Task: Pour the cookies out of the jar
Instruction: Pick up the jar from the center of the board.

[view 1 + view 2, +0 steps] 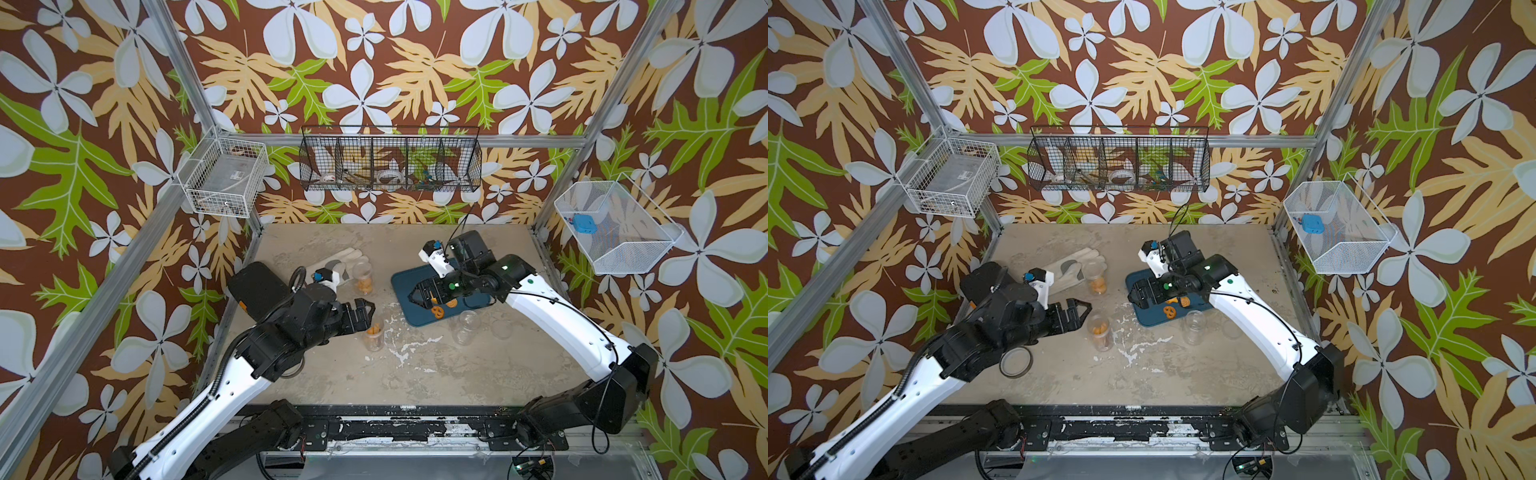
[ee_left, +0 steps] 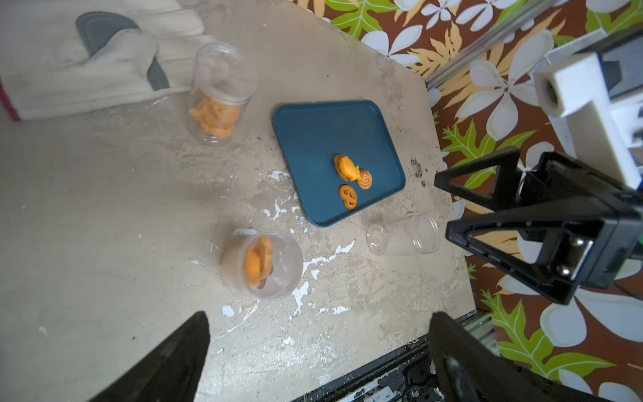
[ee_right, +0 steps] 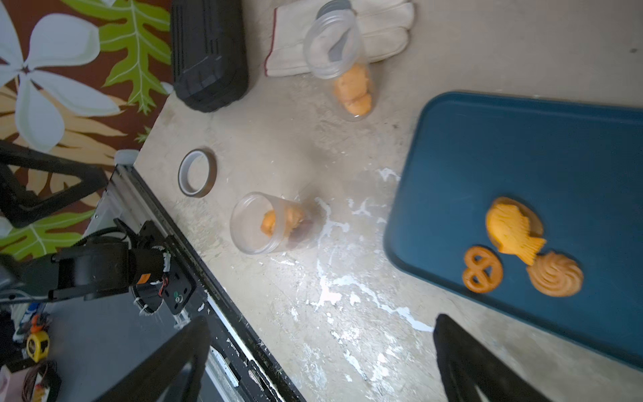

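Note:
I need to grab the jar of cookies near its open rim with my right gripper next, so the base of the jar stays free for my left gripper to pour.
A clear jar holding orange cookies stands upright and open on the table. My left gripper hovers open just beside it, with nothing between its fingers. A second jar with cookies stands by the glove. On the blue tray lie four cookies. My right gripper is open above the tray's left part, empty.
A white work glove lies at the back left. An empty clear jar sits in front of the tray. A tape roll and a black case are near my left arm.

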Motion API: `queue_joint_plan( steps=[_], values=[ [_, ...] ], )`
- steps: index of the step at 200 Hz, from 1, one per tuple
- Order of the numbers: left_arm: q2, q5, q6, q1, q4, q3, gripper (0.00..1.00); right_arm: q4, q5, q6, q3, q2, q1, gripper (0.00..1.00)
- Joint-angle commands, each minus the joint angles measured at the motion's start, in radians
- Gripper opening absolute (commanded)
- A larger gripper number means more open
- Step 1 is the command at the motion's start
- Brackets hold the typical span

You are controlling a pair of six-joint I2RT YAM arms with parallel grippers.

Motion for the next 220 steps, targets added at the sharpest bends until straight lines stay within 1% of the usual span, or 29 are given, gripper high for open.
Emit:
queue_joint_plan(
  steps=[1, 40, 71, 106, 146, 194, 220],
  values=[
    [-0.083, -0.059, -0.121, 0.01, -0.002, -0.058, 1.0, 0.02, 0.03, -0.045, 0.032, 0.051, 0.082, 1.0],
    [-0.177, -0.085, -0.207, 0.011, -0.055, -0.132, 1.0, -0.036, 0.14, -0.074, 0.113, 0.185, 0.207, 1.0],
    [-0.221, -0.079, -0.254, 0.01, -0.079, -0.153, 1.0, -0.013, 0.167, -0.05, 0.151, 0.261, 0.27, 1.0],
    [-0.259, -0.085, -0.279, 0.01, -0.107, -0.156, 1.0, -0.023, 0.197, -0.038, 0.209, 0.347, 0.311, 1.0],
    [-0.285, -0.091, -0.29, 0.01, -0.13, -0.16, 1.0, -0.056, 0.275, -0.049, 0.265, 0.427, 0.349, 1.0],
    [-0.294, -0.091, -0.289, 0.01, -0.134, -0.166, 1.0, -0.073, 0.329, -0.023, 0.28, 0.468, 0.353, 0.99],
    [-0.294, -0.092, -0.283, 0.01, -0.135, -0.164, 1.0, -0.075, 0.34, -0.02, 0.283, 0.482, 0.353, 0.96]
  ],
)
